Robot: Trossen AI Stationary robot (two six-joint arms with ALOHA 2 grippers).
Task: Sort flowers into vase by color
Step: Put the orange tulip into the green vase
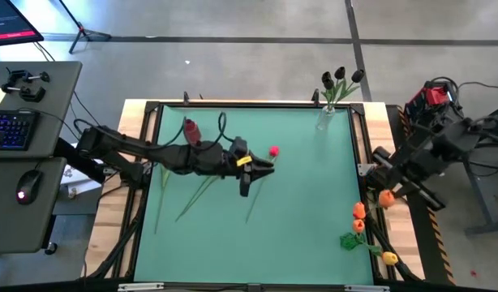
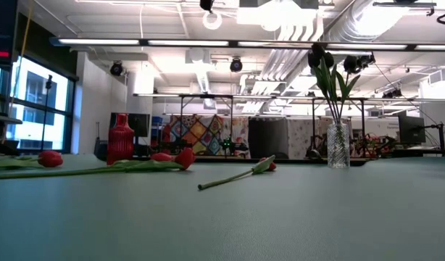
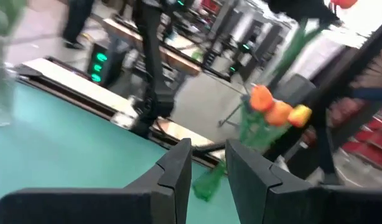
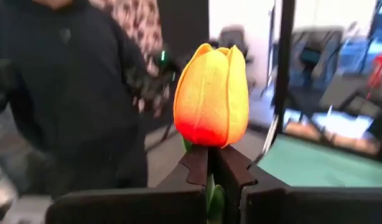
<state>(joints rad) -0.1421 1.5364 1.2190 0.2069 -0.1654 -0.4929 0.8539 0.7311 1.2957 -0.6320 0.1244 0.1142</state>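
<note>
The orange tulip (image 1: pixel 386 199) is well to the side of the green vase (image 1: pixel 347 241). My right gripper should move the tulip's stem about 7 cm across, toward that vase, and lower it about 9 cm before it lets go.
My left gripper (image 1: pixel 264 168) hovers open over the middle of the green table, beside a red tulip (image 1: pixel 274 151) that lies flat on its stem (image 2: pixel 233 176). More red tulips (image 1: pixel 184 195) lie on the table's left part (image 2: pixel 183 158). Near-black tulips (image 1: pixel 340 77) stand with their stems in a clear glass vase (image 1: pixel 325 119) at the far right. A red vase (image 1: pixel 190 130) stands at the far left. My right gripper (image 4: pixel 209 171) is past the table's right edge, shut on an orange tulip (image 1: pixel 386 197). My right gripper pinches the orange tulip's stem (image 4: pixel 209 186) just below the head between its two fingers. The orange head (image 4: pixel 211 96) stands upright above the fingertips, lifted clear of the table. The rest of the stem is hidden behind the fingers.
Orange tulips (image 1: pixel 358 217) and a yellow one (image 1: pixel 389 258) with green leaves (image 1: pixel 349 240) sit at the table's near right edge, also seen in the left wrist view (image 3: pixel 270 107). A person in dark clothes (image 4: pixel 73 93) stands beyond the table. A desk with a keyboard (image 1: pixel 10 130) stands left.
</note>
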